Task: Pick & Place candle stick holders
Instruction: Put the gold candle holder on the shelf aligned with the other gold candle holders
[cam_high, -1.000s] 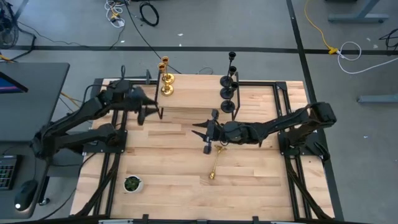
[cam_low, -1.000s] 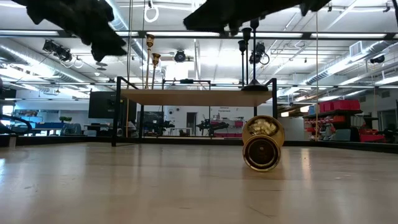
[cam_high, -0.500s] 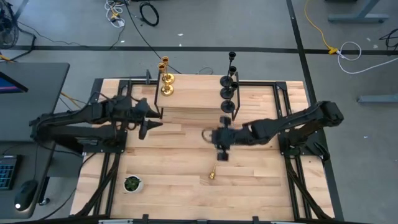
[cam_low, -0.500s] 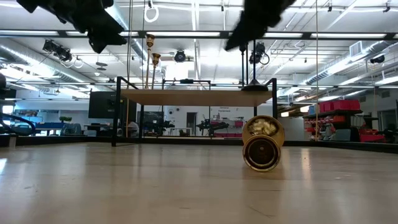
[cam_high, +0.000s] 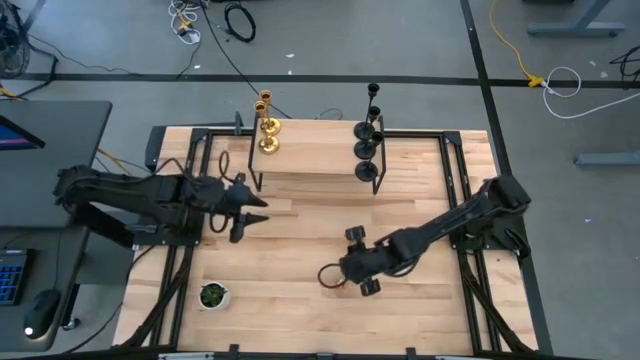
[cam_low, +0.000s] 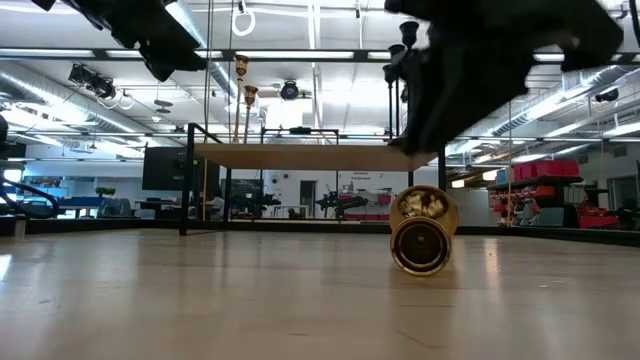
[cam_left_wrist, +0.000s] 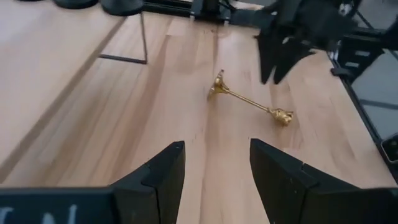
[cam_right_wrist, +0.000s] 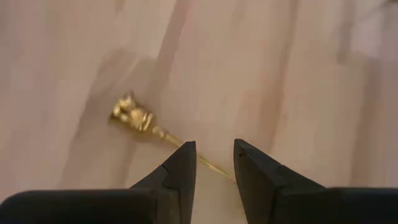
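The gold candle stick holder needs to stand with the others on the wooden shelf (cam_high: 310, 150), so I need to grab it by its thin stem with my right gripper next.
A gold candle stick holder (cam_left_wrist: 246, 100) lies on its side on the table, with its flared base (cam_low: 422, 232) toward the shelf. My right gripper (cam_right_wrist: 214, 163) hangs just above it, open and pointing down. Its fingers are still above the thin stem (cam_right_wrist: 177, 142), which runs across beneath both, without touching it. In the high view this gripper (cam_high: 342, 272) hides most of the holder. My left gripper (cam_left_wrist: 217, 163) is open and holds nothing; it is over the table's left half (cam_high: 253, 209). Two gold holders (cam_high: 268, 127) and three black ones (cam_high: 366, 150) stand on the raised wooden shelf (cam_high: 310, 150).
The shelf on thin black legs takes up the far middle of the table. A small white pot with a green plant (cam_high: 212, 295) stands near the front left corner. Black frame rails (cam_high: 470, 200) run along the table's sides.
My right gripper has swung toward the near edge, tipped steeply downward and sunk over the lying gold holder. My left gripper has moved away from the shelf's left end toward the table's middle. The holder has stayed where it was.
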